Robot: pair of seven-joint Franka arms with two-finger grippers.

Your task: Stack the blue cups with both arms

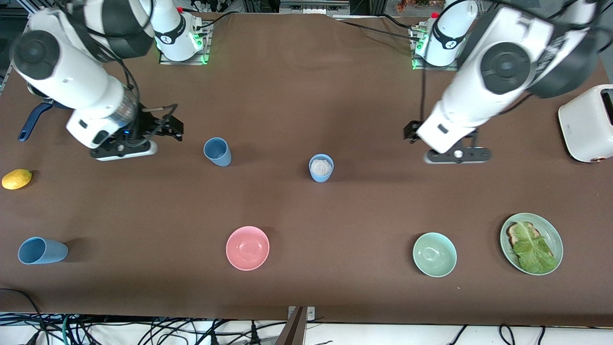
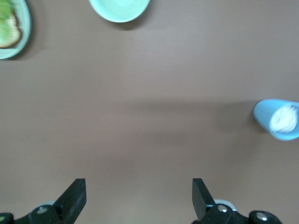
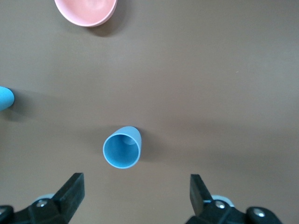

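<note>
Next, my right gripper grabs the empty blue cup by its rim (image 1: 216,138), to stack it into the cup with the white filling (image 1: 321,167).
Three blue cups show. An empty one (image 1: 218,151) (image 3: 122,148) stands upright toward the right arm's end. Another (image 1: 321,167) (image 2: 278,119) stands mid-table with something white inside. The third (image 1: 42,250) (image 3: 4,98) stands upright nearer the front camera, at the right arm's end. My right gripper (image 1: 125,143) (image 3: 136,182) hangs open over bare table beside the empty upright cup, holding nothing. My left gripper (image 1: 457,152) (image 2: 139,186) hangs open over bare table toward the left arm's end, well apart from the filled cup, its fingers empty.
A pink bowl (image 1: 247,247) (image 3: 86,10), a pale-green bowl (image 1: 434,254) (image 2: 119,8) and a green plate (image 1: 555,235) (image 2: 25,23) with toast and lettuce sit nearer the front camera. A lemon (image 1: 17,178) and a white toaster (image 1: 588,123) lie at the table's two ends.
</note>
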